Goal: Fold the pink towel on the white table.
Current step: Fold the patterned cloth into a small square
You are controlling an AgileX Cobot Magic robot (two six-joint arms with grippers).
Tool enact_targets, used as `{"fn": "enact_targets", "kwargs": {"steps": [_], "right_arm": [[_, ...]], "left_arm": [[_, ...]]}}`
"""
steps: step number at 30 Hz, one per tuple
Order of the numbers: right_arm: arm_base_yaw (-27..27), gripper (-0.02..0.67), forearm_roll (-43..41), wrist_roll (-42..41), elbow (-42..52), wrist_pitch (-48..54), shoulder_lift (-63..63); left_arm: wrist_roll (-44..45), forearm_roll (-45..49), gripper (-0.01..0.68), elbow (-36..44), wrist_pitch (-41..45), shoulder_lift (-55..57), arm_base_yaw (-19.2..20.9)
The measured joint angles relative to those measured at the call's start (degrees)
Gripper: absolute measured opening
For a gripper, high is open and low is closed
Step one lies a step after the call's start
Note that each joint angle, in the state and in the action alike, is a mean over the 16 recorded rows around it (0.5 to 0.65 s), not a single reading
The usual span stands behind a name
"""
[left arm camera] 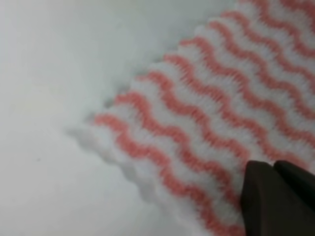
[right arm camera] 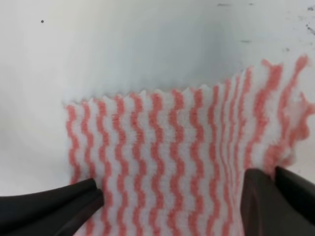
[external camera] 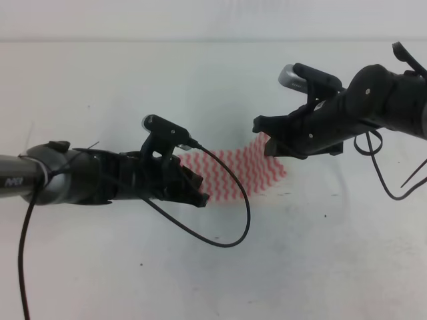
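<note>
The right gripper should carry the towel's ruffled end point(external camera: 264, 141) point(right arm camera: 288, 118) over toward the left gripper next, since it already holds that end up while the rest of the towel lies flat.
The pink towel point(external camera: 241, 170) lies on the white table point(external camera: 200, 80), between my two arms. My left gripper point(external camera: 199, 190) sits low at the towel's near left edge. In the left wrist view both dark fingers show, closed together at the lower right over the towel point(left arm camera: 211, 108). My right gripper point(external camera: 265, 139) holds the towel up at the far right corner. In the right wrist view its fingers point(right arm camera: 54, 206) are closed together on the towel point(right arm camera: 162, 147), and the cloth's right end point(right arm camera: 290, 113) is ruffled upward.
A black cable point(external camera: 230, 220) loops from the left arm down over the table in front of the towel. More cables point(external camera: 380, 167) hang from the right arm. A few dark specks point(external camera: 325, 215) dot the white surface.
</note>
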Motion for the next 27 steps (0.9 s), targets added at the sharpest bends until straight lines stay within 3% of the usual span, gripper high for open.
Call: {"fn": "enact_targets", "kwargs": {"steps": [27], "right_arm": [[3.95, -0.016, 2.33, -0.51, -5.22, 0.98, 2.1]], "left_arm": [[-0.08, 0.03, -0.003, -0.02, 4.21, 0.74, 0.01]]}}
